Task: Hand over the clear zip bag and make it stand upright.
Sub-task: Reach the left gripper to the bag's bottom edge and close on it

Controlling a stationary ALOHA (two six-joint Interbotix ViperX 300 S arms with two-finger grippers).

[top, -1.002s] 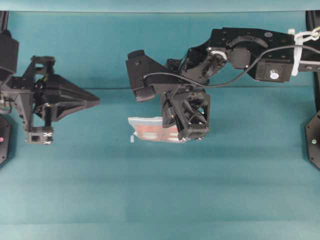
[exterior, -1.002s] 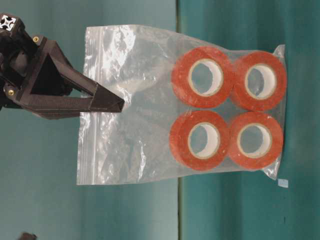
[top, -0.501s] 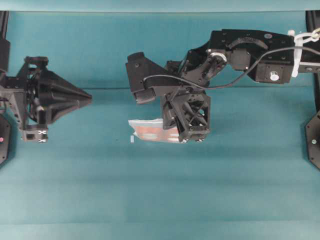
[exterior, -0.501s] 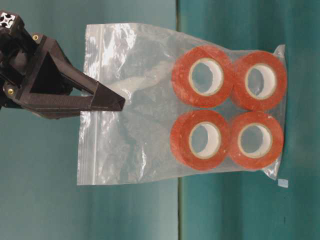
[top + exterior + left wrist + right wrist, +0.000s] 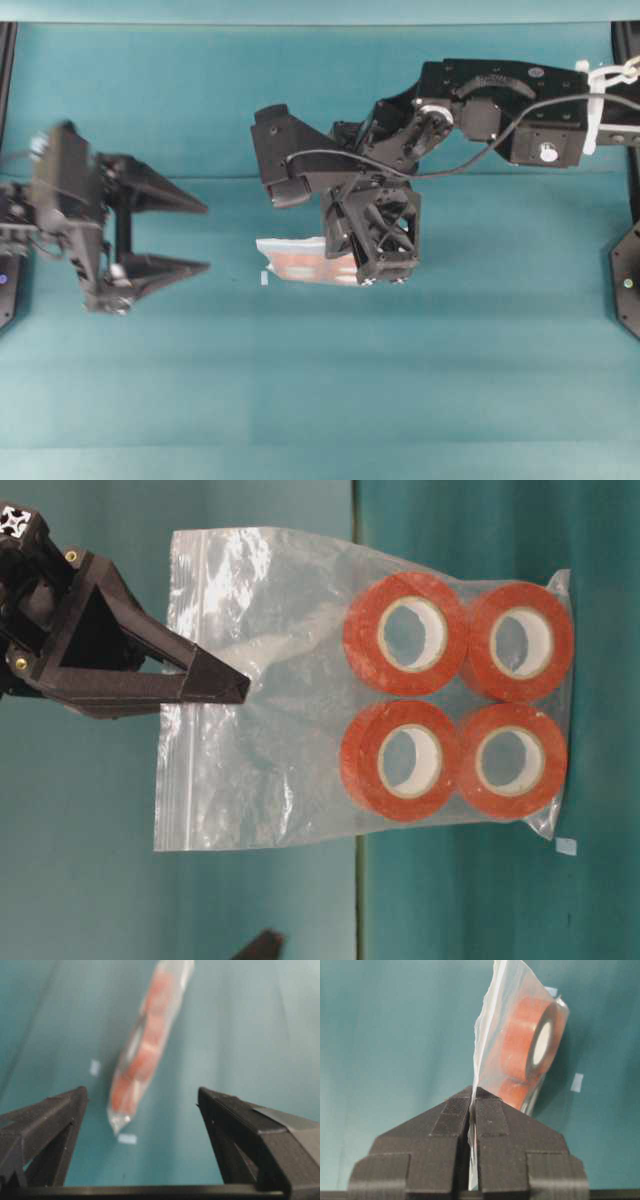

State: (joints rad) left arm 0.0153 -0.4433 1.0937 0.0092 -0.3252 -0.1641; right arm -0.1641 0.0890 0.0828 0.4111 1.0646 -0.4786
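I should take the clear zip bag over and stand it upright, so I need to grab it by its roll-filled end (image 5: 286,262) (image 5: 125,1097) with my left gripper next.
The clear zip bag (image 5: 295,260) hangs from its zip end with several orange rolls (image 5: 405,635) bunched at the opposite end. My right gripper (image 5: 473,1097) is shut on the plastic just below the zip strip (image 5: 180,630), and its fingers (image 5: 190,685) show black in the table-level view. My left gripper (image 5: 205,238) stands open at the left, apart from the bag. In the left wrist view the bag (image 5: 145,1050) is blurred, edge-on, ahead of the open left gripper (image 5: 141,1097). Whether the bag's bottom touches the cloth I cannot tell.
Teal cloth covers the table. A small white mark (image 5: 265,278) lies on the cloth by the bag's lower corner, and the left wrist view shows that mark (image 5: 127,1138) too. A dark tip (image 5: 262,947) pokes in at the bottom edge of the table-level view.
My left gripper has gone from shut to wide open and has shifted right, toward the bag. The right gripper and the bag have stayed put.
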